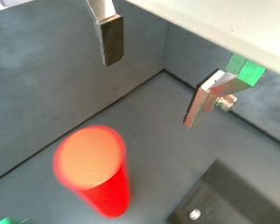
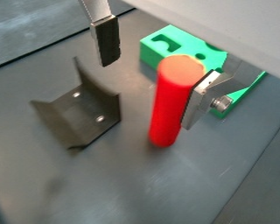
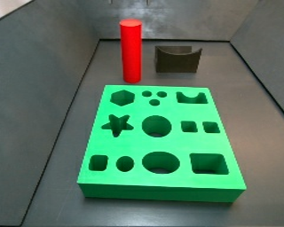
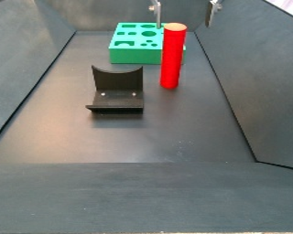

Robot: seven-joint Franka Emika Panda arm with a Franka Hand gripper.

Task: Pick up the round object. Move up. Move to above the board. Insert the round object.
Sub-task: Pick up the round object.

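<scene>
My gripper is about to grip the red cylinder point(image 3: 131, 49) by its top end point(image 3: 130, 24), so that it can insert it into the board's round hole.
The round object, a tall bright red cylinder point(image 3: 131, 49), stands upright on the dark floor between the green board point(image 3: 160, 137) and the fixture point(image 3: 177, 58). It also shows in the side view point(image 4: 172, 55) and in both wrist views point(image 1: 91, 159) point(image 2: 171, 101). My gripper point(image 4: 186, 9) is open and empty, just above the cylinder's top. In a wrist view the gripper point(image 2: 152, 70) has the cylinder close to one finger point(image 2: 202, 101); in a wrist view the gripper point(image 1: 157, 74) shows the cylinder's top off to one side. A board corner point(image 2: 178, 48) lies beyond.
The dark L-shaped fixture point(image 4: 116, 89) stands on the floor beside the cylinder and shows in both wrist views point(image 2: 78, 114) point(image 1: 230, 201). Grey walls point(image 3: 61, 53) enclose the floor on all sides. The board point(image 4: 136, 41) lies by the far wall.
</scene>
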